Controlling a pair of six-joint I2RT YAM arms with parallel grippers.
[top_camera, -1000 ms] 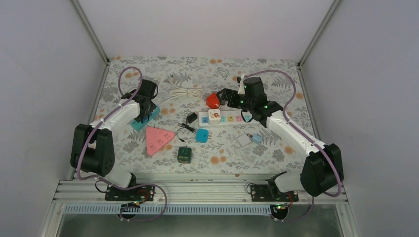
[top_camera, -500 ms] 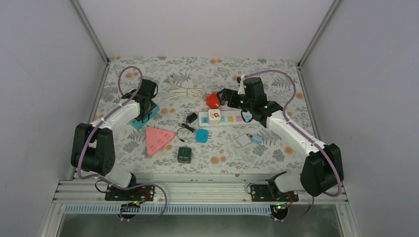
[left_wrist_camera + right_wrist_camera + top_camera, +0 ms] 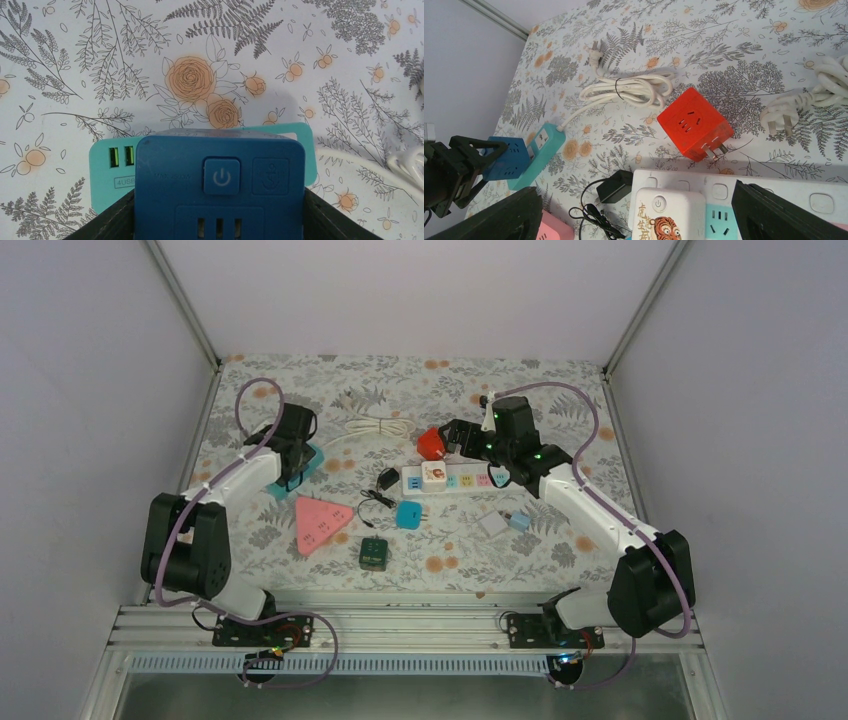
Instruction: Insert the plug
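I should keep the dark blue cube plug (image 3: pixel 220 170) in my left gripper and move it about 6 cm outward and about 2 cm to the left first, until it is seated, as it hangs slightly turned above the teal power strip and would drop if I opened now.
My left gripper (image 3: pixel 220 225) is shut on a dark blue cube plug (image 3: pixel 220 170), its black fingers (image 3: pixel 112 222) pressed against both sides. The cube sits over a teal power strip (image 3: pixel 107 167) with two USB ports showing. The right wrist view shows the same blue cube (image 3: pixel 506 157) on the teal strip (image 3: pixel 544 145). My right gripper (image 3: pixel 641 220) is open, hovering over a white power strip (image 3: pixel 774 187) that carries a white tiger-print cube (image 3: pixel 669 215). A red cube plug (image 3: pixel 694 122) lies on its side just beyond it, prongs bare. In the top view the left gripper (image 3: pixel 292 465) is at the left and the right gripper (image 3: pixel 455 437) is by the red cube (image 3: pixel 432 444).
A pink triangular socket block (image 3: pixel 320 523), a black adapter with cord (image 3: pixel 387 478), a small light-blue plug (image 3: pixel 408 514), a dark green cube (image 3: pixel 374 554) and a white charger (image 3: pixel 494 524) lie mid-table. A coiled white cable (image 3: pixel 378 426) lies at the back. Walls enclose the table.
My left gripper, with the blue cube, has shifted slightly to the near left. The right arm has stayed still.
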